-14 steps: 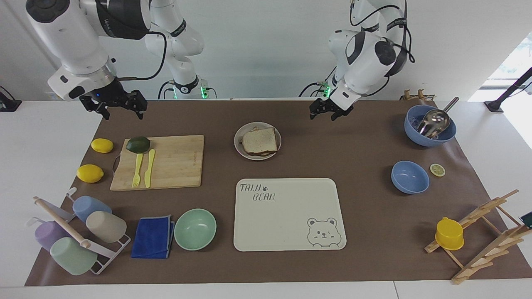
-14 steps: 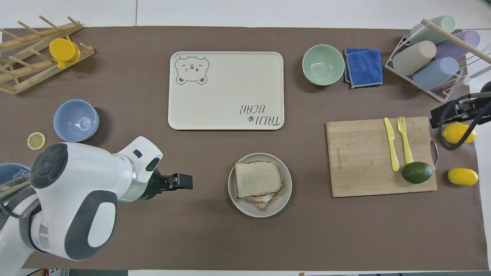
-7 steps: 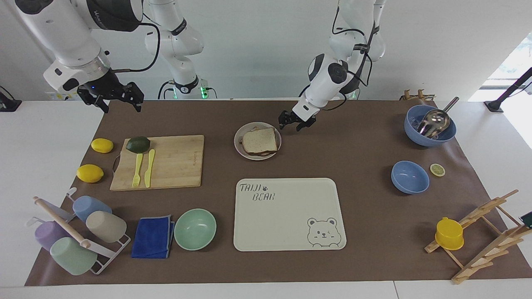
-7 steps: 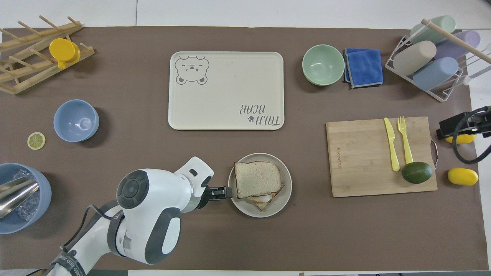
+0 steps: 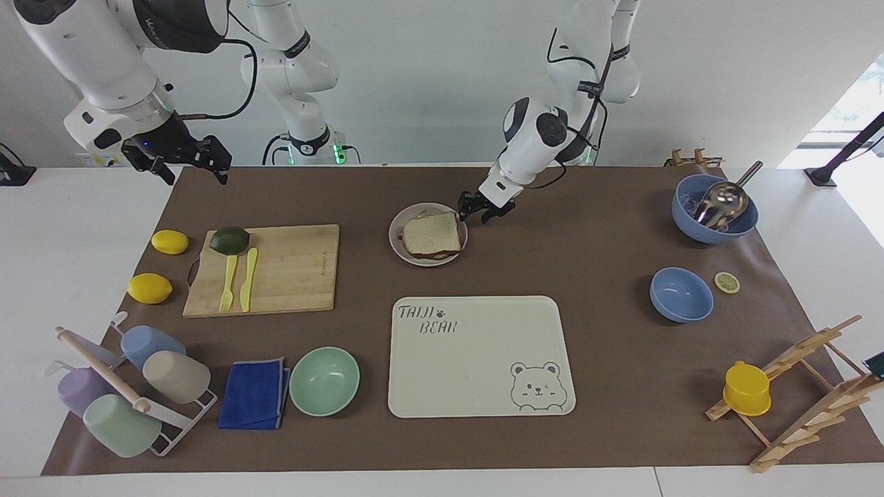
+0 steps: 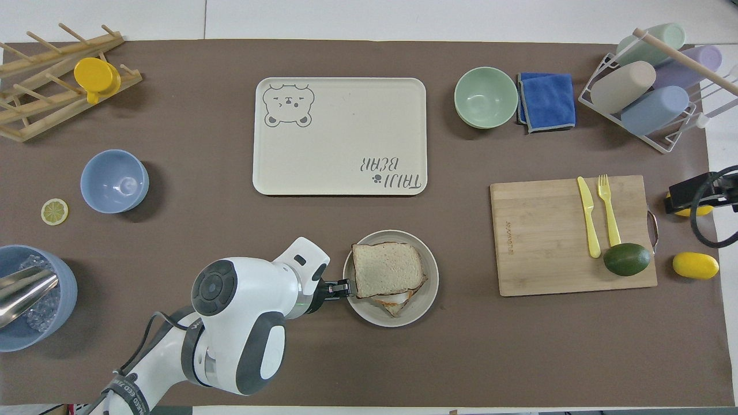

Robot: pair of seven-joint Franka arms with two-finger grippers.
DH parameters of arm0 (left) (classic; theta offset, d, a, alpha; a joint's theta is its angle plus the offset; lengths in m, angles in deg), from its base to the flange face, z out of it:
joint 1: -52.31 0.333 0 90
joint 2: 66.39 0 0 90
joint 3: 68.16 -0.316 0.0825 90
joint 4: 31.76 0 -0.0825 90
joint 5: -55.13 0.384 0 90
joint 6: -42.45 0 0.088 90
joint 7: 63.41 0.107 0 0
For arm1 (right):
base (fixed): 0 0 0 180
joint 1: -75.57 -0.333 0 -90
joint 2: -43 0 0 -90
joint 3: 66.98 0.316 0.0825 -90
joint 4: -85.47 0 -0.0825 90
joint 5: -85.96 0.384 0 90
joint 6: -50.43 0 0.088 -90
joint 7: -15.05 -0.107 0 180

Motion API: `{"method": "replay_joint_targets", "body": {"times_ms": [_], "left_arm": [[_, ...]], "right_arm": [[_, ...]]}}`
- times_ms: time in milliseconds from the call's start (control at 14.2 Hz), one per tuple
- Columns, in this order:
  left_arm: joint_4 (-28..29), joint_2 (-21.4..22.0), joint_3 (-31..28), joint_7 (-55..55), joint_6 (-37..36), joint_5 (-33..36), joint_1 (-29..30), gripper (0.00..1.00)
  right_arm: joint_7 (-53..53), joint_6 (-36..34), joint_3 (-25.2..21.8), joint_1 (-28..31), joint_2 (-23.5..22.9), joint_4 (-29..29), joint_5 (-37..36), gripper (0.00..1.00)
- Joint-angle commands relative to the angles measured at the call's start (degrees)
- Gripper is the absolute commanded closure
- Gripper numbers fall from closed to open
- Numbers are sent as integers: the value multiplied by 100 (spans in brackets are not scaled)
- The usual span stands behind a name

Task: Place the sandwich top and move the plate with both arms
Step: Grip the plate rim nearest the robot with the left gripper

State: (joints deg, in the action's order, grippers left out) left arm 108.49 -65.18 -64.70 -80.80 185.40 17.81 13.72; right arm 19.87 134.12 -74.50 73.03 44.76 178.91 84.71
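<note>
I next need to grip the plate by its rim (image 6: 352, 298) with my left gripper, so that the finished sandwich can move onto the bear-print tray (image 6: 339, 137).
The sandwich top (image 5: 431, 233) is a plain light brown bread slice. It lies on the egg-topped slice on the small round plate (image 5: 397, 247), also in the overhead view (image 6: 386, 268). The plate's rim (image 6: 425, 302) is bare on the right arm's side. My left gripper (image 5: 476, 209) is low at the plate's rim on the left arm's side, open, and shows from above too (image 6: 343, 286). I cannot tell whether it touches the rim. My right gripper (image 5: 176, 164) is open and empty, raised over the mat's edge at the right arm's end (image 6: 689, 196).
The bear-print tray (image 5: 476, 373) lies farther from the robots than the plate. A cutting board (image 5: 290, 269) with avocado (image 5: 229, 239), fork and knife sits toward the right arm's end, beside two lemons (image 5: 149, 288). A mint bowl (image 5: 324, 380), blue bowls (image 5: 681, 295) and racks stand around.
My left gripper has come down and across to the plate's rim. My right gripper has drawn back toward the right arm's end of the table.
</note>
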Motion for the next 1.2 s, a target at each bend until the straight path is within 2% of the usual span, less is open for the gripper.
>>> {"method": "replay_joint_targets", "body": {"times_ms": [0,283,777,918,1060,1130], "left_arm": [[21,-155,-82,8,364,-249,-183,43],[-6,-305,-82,25,532,-373,-228,48],[-58,-332,-74,34,558,-531,-245,68],[-58,-358,-74,25,567,-540,-254,81],[-58,-358,-74,34,707,-618,-350,100],[-58,-358,-82,34,725,-619,-359,100]], "right_arm": [[36,68,22,17,53,95,151,0],[71,42,22,34,70,130,186,0],[63,42,22,25,70,131,186,0],[71,42,22,25,70,131,186,0],[71,42,22,25,70,131,186,0],[63,42,22,25,70,131,186,0]]}}
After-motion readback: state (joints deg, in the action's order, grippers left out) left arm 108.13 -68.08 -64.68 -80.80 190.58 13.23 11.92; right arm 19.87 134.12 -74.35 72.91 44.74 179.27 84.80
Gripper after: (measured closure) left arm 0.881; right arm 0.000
